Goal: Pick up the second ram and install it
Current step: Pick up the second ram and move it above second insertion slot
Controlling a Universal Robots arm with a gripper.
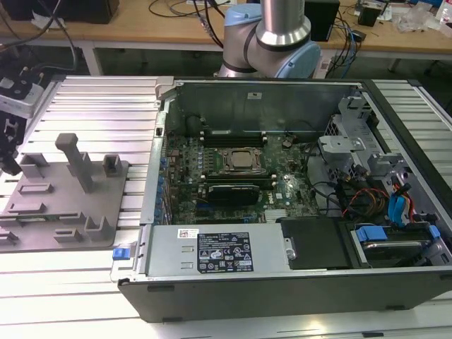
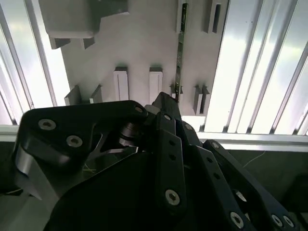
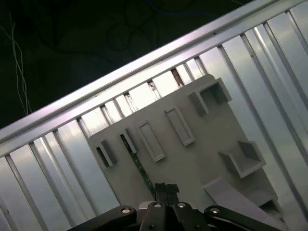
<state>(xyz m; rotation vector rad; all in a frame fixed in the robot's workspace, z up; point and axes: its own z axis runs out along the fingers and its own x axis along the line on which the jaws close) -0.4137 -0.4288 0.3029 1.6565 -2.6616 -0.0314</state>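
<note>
My gripper grabs the middle of its upper long edge next, since the tray's slots hold the ram at its ends.
The second ram is a thin green stick standing on its edge in the slots of the grey tray. In the first wrist view the ram runs across the tray toward my gripper, whose fingers are pressed together and shut just over the stick's near end. That end is hidden behind them. The black gripper fills the foreground of the second wrist view, hovering above the tray. At the exterior view's far left, the gripper hangs over the tray.
An open computer case lies to the exterior view's right of the tray, with the green motherboard and square CPU socket inside. Upright posts rise from the tray. Ribbed aluminium table surrounds both.
</note>
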